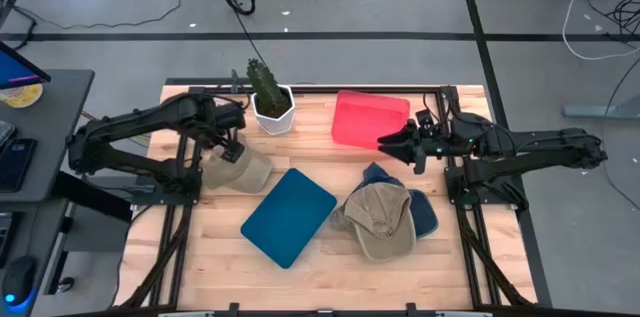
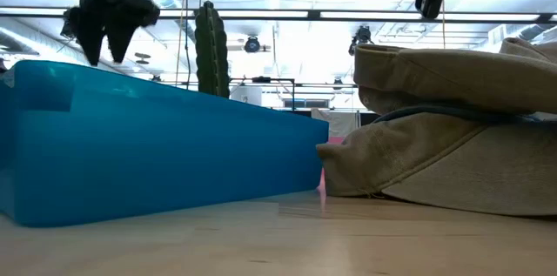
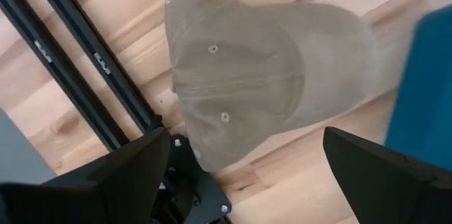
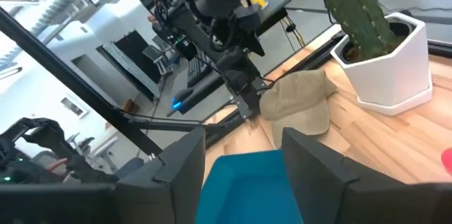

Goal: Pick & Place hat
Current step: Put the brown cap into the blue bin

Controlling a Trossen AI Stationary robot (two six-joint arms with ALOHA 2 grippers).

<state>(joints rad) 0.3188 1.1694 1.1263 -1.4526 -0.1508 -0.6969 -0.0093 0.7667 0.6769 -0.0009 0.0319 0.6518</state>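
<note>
My left gripper grabs the tan hat by its top (image 1: 222, 169) next, to put the hat in the blue bin (image 1: 288, 217).
A tan hat (image 1: 238, 171) lies crown-up on the wood near the table's left edge, also seen in the left wrist view (image 3: 261, 90). My left gripper (image 1: 232, 147) hangs open above it, pointing down, its fingers wide apart and clear of the cloth (image 3: 246, 138). Another tan cap (image 1: 380, 219) rests on top of a blue cap (image 1: 425, 215) right of centre. My right gripper (image 1: 388, 142) is open and hovers level by the red bin (image 1: 368, 117), pointing toward the table's left (image 4: 244, 139).
A blue bin (image 1: 288, 215) sits between the two hat spots. A cactus in a white pot (image 1: 270, 102) stands at the far edge beside the red bin. A black frame rail (image 3: 78, 75) runs close to the left hat. Bare wood lies along the near edge.
</note>
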